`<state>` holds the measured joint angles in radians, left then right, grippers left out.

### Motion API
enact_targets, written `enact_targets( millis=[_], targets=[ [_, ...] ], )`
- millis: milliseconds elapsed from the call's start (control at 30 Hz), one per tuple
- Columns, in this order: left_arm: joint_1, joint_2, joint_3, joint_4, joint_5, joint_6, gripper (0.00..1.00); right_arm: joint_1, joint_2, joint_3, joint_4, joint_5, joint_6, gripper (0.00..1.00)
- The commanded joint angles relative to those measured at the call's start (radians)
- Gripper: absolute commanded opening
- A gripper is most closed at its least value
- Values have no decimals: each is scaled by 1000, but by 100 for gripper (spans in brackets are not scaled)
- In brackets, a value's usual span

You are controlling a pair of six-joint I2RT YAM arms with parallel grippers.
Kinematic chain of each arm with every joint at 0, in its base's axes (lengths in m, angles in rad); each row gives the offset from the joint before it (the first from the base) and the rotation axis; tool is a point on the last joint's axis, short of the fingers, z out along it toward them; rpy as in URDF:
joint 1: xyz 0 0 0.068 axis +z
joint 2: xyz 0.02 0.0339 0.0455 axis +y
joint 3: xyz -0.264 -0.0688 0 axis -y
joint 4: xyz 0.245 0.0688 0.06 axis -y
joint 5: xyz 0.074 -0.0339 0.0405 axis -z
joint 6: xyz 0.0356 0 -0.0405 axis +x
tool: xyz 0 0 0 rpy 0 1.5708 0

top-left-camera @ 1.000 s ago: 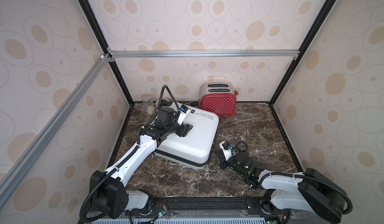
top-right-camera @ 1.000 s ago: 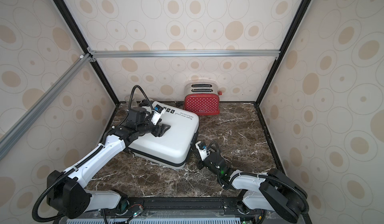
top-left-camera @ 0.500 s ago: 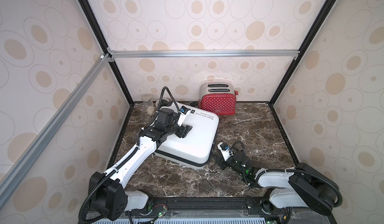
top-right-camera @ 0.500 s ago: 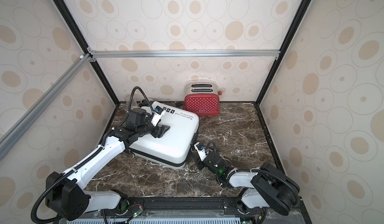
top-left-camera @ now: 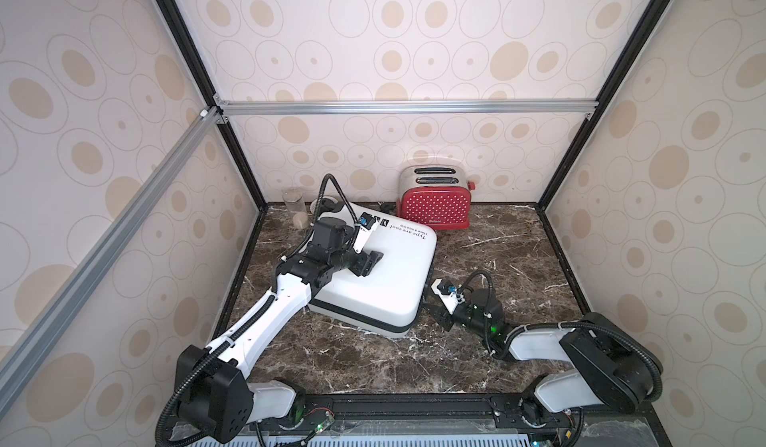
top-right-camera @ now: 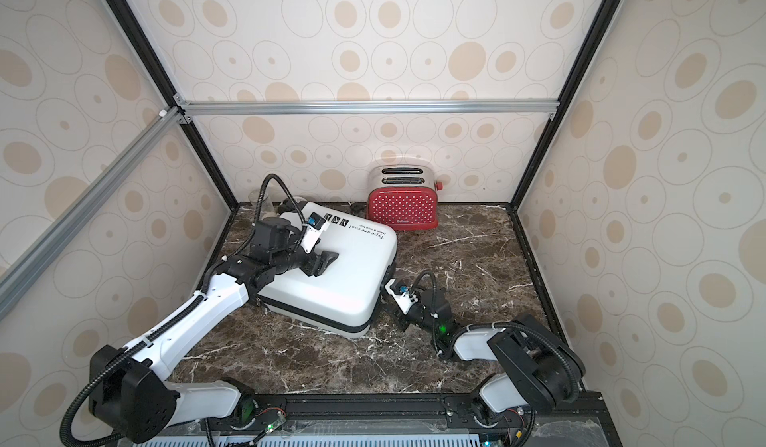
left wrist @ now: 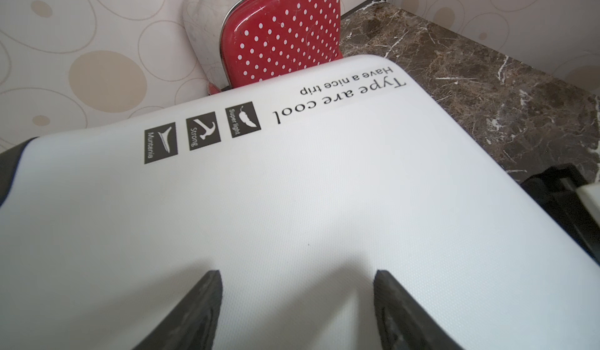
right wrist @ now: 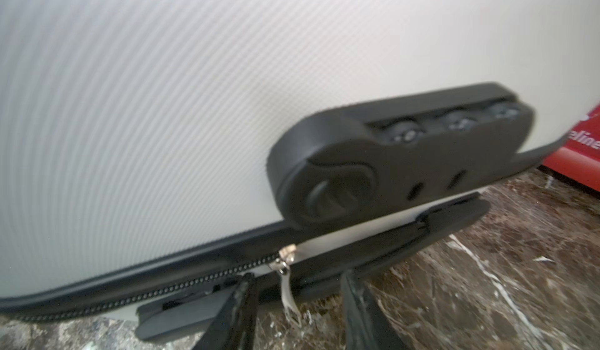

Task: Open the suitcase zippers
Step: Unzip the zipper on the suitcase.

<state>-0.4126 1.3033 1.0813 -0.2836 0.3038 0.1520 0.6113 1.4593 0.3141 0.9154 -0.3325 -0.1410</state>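
I need to open the zipper, so I should next use my right gripper to grab the loose-hanging metal zipper pull close to its slider and pull it along.
The white suitcase [top-left-camera: 385, 275] [top-right-camera: 348, 275] lies flat on the marble, printed side up. My left gripper [top-left-camera: 367, 264] [left wrist: 297, 275] rests open on the lid [left wrist: 292, 186], holding nothing. My right gripper [top-left-camera: 434, 313] [right wrist: 297, 280] is low at the case's right side wall [right wrist: 162, 105], below the black combination lock [right wrist: 406, 156]. It is open, and the metal zipper pull [right wrist: 287, 286] hangs loose between its fingers, nearer one of them. The black zipper band [right wrist: 162, 291] has meshed teeth on one side of the slider. Toward the lock it is parted.
A red polka-dot toaster [top-left-camera: 433, 210] [left wrist: 279, 33] stands against the back wall just behind the case. A glass jar [top-left-camera: 295, 208] sits in the back left corner. Bare marble [top-left-camera: 497, 250] stretches right of the case, and the enclosure walls close in on three sides.
My right gripper was already open one second ago and still stands open around the zipper pull. The left arm and the suitcase have not moved.
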Motion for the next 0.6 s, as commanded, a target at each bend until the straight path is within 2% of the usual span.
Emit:
enact_targets(
  millis=[0, 200, 300, 433, 567],
  targets=[
    [-3, -9, -22, -56, -21, 35, 74, -8, 44, 43, 60, -86, -35, 43],
    [-5, -7, -23, -63, -20, 40, 74, -26, 119, 68, 123, -107, -17, 29],
    [-3, -10, -19, -74, -26, 46, 74, -38, 136, 68, 147, -122, 4, 27],
    [-3, -16, -21, -72, -29, 49, 74, -46, 133, 57, 160, -133, 11, 12],
    [-3, -9, 6, -70, -14, 36, 74, -48, 113, 31, 183, -79, 15, 0]
  ],
)
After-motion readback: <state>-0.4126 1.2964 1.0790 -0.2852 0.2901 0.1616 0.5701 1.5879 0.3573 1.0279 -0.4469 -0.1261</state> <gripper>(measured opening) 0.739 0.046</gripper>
